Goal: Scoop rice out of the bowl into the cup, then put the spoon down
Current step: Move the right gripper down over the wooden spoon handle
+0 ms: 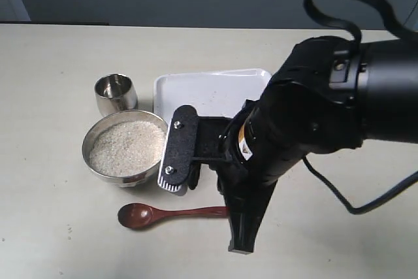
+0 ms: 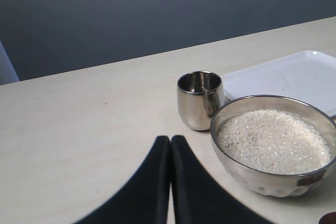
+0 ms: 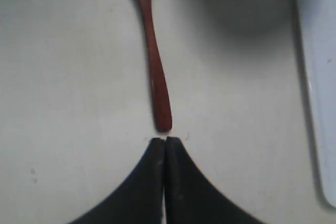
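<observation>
The spoon (image 1: 173, 213) will next be grabbed by its handle end (image 1: 220, 212) with my right gripper, to scoop rice from the steel bowl.
The steel bowl (image 1: 132, 179) holds white rice (image 1: 127, 147) and stands left of centre; the small steel cup (image 1: 115, 94) stands just behind it, its inside shiny and empty. The reddish-brown spoon (image 1: 173, 213) lies flat on the table in front of the bowl, handle pointing right. My right gripper (image 3: 165, 140) is shut and holds nothing. Its tips sit just off the end of the spoon's handle (image 3: 155, 72). My left gripper (image 2: 170, 139) is shut and holds nothing, well above the table, short of the cup (image 2: 198, 100) and bowl (image 2: 262, 182). It does not show in the exterior view.
A white rectangular tray (image 1: 215, 89) lies behind and to the right of the bowl, next to the cup. My bulky black right arm (image 1: 313, 115) hangs over the tray's front and hides the spoon's handle end in the exterior view. A black cable loops off it.
</observation>
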Available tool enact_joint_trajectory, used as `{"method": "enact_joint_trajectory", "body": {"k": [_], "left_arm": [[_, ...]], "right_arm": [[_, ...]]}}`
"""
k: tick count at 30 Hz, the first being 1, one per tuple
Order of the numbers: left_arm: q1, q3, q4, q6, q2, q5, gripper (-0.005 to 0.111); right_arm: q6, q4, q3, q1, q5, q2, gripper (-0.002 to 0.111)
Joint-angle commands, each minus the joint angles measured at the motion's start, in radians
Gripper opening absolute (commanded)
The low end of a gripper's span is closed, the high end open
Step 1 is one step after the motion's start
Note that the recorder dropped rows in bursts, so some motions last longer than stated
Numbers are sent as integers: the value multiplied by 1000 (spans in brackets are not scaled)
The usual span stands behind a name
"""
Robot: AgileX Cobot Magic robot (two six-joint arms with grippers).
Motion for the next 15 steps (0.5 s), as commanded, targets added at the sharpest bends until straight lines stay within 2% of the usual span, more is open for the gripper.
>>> {"method": "enact_joint_trajectory", "body": {"k": [1,4,6,7,8,11,15], "left_arm": [[-5,-2,2,-5,-4,-15,1],[-5,-2,2,-5,-4,-15,1],[-5,-2,2,-5,-4,-15,1],[-5,-2,2,-5,-4,-15,1],[-5,-2,2,-5,-4,-15,1],[-5,-2,2,-5,-4,-15,1],[-5,-2,2,-5,-4,-15,1]], "right_arm": [[11,-4,-6,3,-75,43,-1],[39,-1,-6,3,-75,66,1],[40,13,-6,3,-80,78,12],[40,21,-6,3,-86,80,18],[40,42,-6,3,-100,82,31],[43,70,-6,3,-129,82,58],[43,62,-6,3,-147,101,61]]}}
